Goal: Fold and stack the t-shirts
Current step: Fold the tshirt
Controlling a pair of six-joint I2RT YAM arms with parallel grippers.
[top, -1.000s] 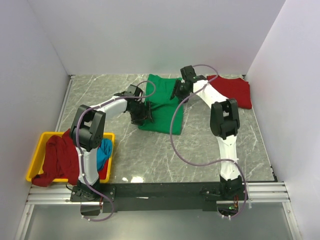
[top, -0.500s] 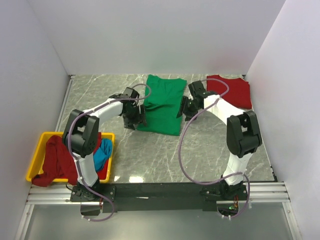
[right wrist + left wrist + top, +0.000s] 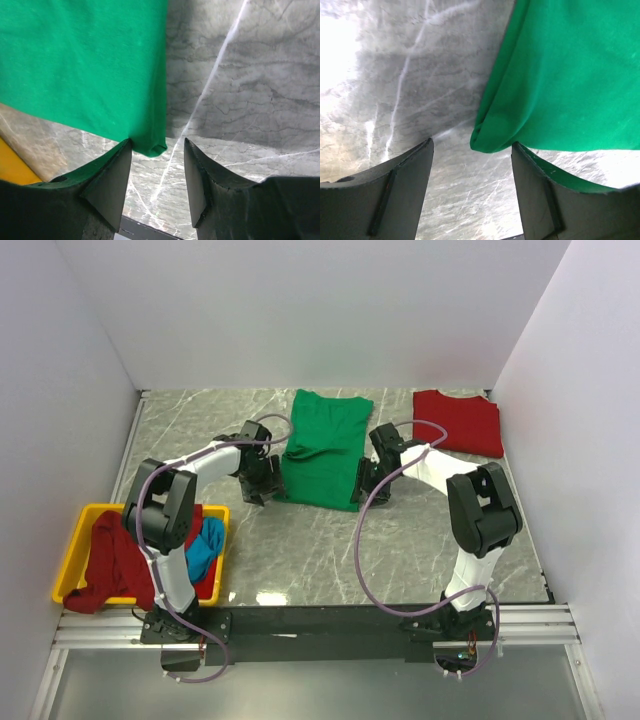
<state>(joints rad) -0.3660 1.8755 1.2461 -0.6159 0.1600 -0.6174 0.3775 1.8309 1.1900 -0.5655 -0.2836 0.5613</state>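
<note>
The left gripper should next pinch the green t-shirt's folded near corner (image 3: 278, 498) (image 3: 487, 141), to match the right gripper's corner and fold the t-shirt's near edge over evenly.
A bright green t-shirt (image 3: 322, 445) lies folded lengthwise on the marble table. My left gripper (image 3: 262, 480) is open at its near left corner; in the left wrist view the folded corner (image 3: 492, 140) sits between the open fingers. My right gripper (image 3: 367, 480) is open at the near right corner (image 3: 152, 145), which lies between its fingers. A red t-shirt (image 3: 460, 422) lies folded at the far right. A dark red shirt (image 3: 110, 560) and a blue one (image 3: 205, 543) fill the bin.
A yellow plastic bin (image 3: 80, 522) stands at the near left, beside the left arm's base. White walls close in the table on three sides. A black rail (image 3: 320, 620) runs along the near edge.
My right gripper has drawn back toward me along the green shirt's side, from its far part to its near right corner; my left has shifted a little left, from its near part to its near left corner. The shirt now lies a little flatter.
</note>
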